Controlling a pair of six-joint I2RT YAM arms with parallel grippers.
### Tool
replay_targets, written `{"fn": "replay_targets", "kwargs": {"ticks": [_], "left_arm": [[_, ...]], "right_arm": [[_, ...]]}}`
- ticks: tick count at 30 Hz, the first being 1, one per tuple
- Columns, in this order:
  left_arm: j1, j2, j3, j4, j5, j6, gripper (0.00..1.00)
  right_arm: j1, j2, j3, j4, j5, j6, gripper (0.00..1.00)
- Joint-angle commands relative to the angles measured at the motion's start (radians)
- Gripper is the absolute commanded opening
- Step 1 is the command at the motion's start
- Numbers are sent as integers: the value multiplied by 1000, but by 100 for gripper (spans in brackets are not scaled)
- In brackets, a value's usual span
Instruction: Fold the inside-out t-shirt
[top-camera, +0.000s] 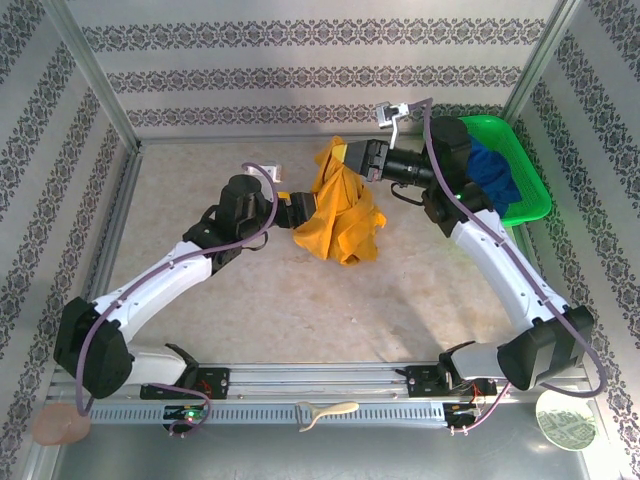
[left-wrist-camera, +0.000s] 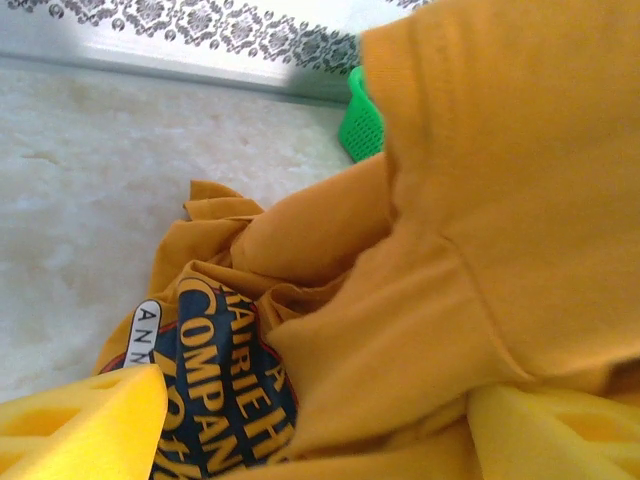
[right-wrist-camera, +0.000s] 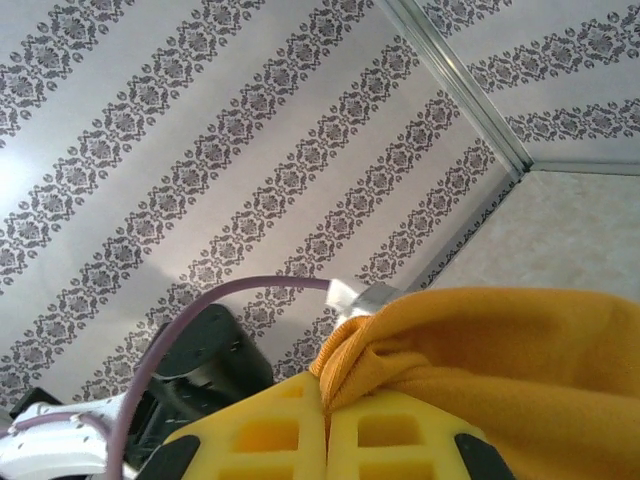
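Note:
It isn't time to close yet: my fingers stop short of the shirt's raised top part (top-camera: 331, 178) (left-wrist-camera: 470, 190). My left gripper should first move about 2 cm down and about 1 cm outward, then close on that part.
The inside-out t-shirt (top-camera: 345, 215) is orange-yellow and hangs bunched from my right gripper (top-camera: 350, 157), with its lower end resting on the table. In the right wrist view the right gripper (right-wrist-camera: 325, 385) is shut on a fold of the t-shirt (right-wrist-camera: 500, 350). My left gripper (top-camera: 305, 208) is at the bunch's left side. In the left wrist view the left gripper (left-wrist-camera: 315, 400) has its yellow fingers (left-wrist-camera: 80, 425) wide apart, with the t-shirt (left-wrist-camera: 450, 250) still beyond their tips. A dark blue print with orange lettering (left-wrist-camera: 215, 390) shows inside the folds.
A green basket (top-camera: 528, 185) at the back right holds a dark blue garment (top-camera: 495, 170); its corner (left-wrist-camera: 358, 120) shows past the cloth. Patterned walls and metal posts close in the table (top-camera: 200, 290). Small items lie past the near rail (top-camera: 325, 412).

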Motion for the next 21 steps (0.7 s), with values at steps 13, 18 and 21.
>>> {"fn": "replay_targets", "kwargs": {"ticks": [13,18,21], "left_arm": [[-18,25,-14,201,159,-4,82],[-26,90,-3,204,133,-8,52],[-13,124,8,210,106,1,24]], "right_arm": [[41,14,-83,52,-22,-21,0],[46,5,-99,43,-36,-25,0],[32,-33,-143,36,-34,-31,0]]}}
